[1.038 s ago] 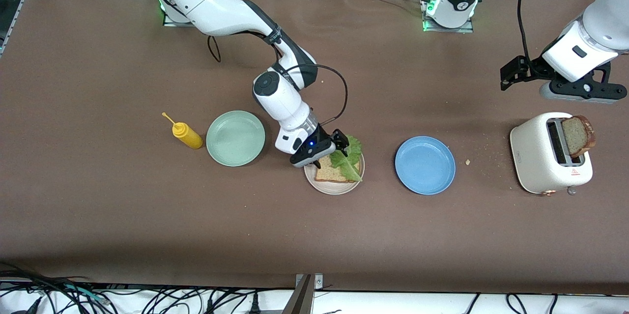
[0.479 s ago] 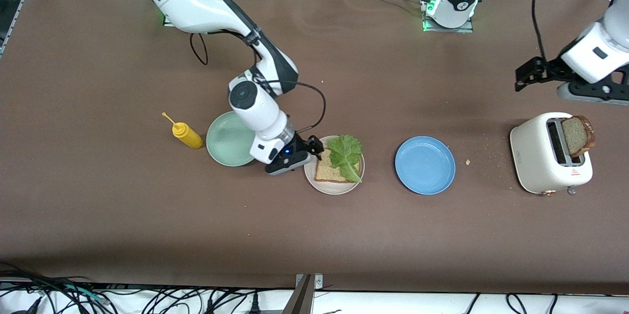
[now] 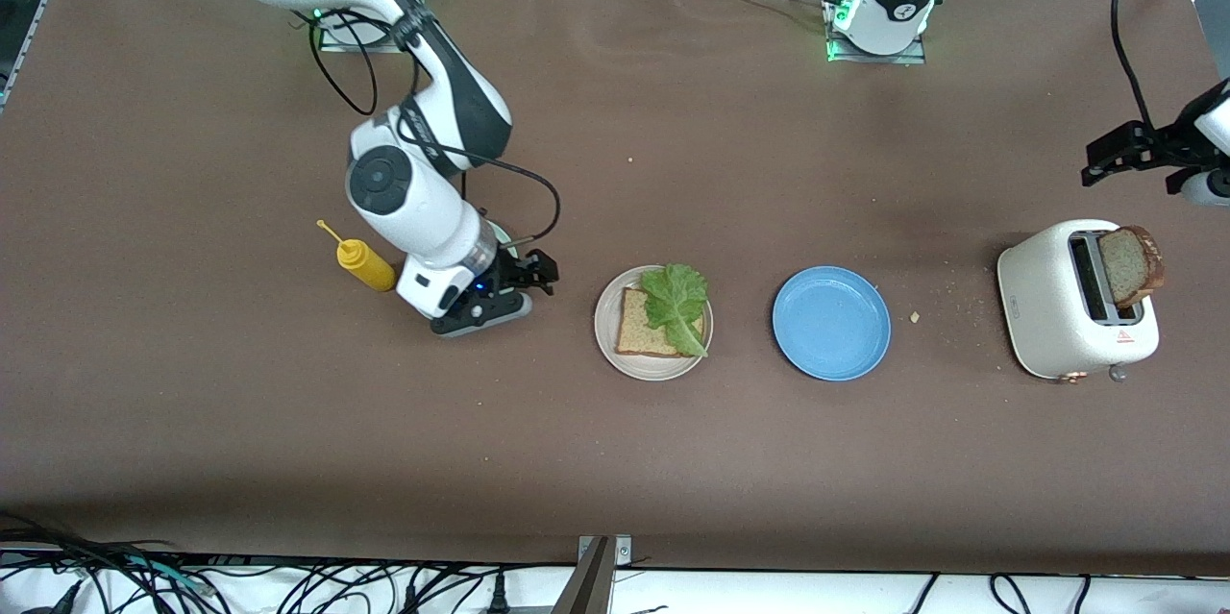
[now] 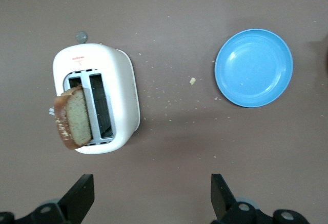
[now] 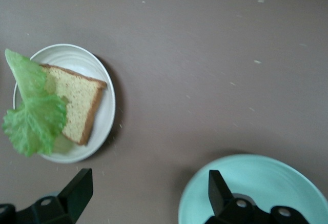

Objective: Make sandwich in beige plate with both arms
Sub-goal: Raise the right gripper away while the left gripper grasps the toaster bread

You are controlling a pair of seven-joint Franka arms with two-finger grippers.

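Observation:
My left gripper picks up the toaster's bread slice by its crust edge [image 3: 1144,250] [image 4: 62,123] next, to top the lettuce on the beige plate.
The beige plate [image 3: 607,337] [image 5: 105,116] holds one tan bread slice [image 3: 636,333] [image 5: 77,103]. A ruffled green lettuce leaf [image 3: 676,305] [image 5: 33,116] lies on the slice and hangs over the plate's rim. A second bread slice [image 3: 1130,265] [image 4: 72,116] sticks up out of a white toaster [image 3: 1057,311] [image 4: 120,96] at the left arm's end of the table. My right gripper [image 3: 536,272] [image 5: 148,190] is open and empty, over the edge of the pale green plate [image 5: 256,183] beside the beige plate. My left gripper [image 3: 1105,158] [image 4: 151,193] is open and empty, high beside the toaster.
A blue plate [image 3: 831,323] [image 4: 253,67] lies bare between the beige plate and the toaster. A yellow squeeze bottle [image 3: 363,264] stands next to the right arm's wrist. Crumbs dot the brown table [image 3: 865,479] near the toaster.
The right gripper has drawn back from the beige plate toward the pale green plate, leaving the lettuce on the bread. The left gripper has shifted toward the table's end, off the toaster.

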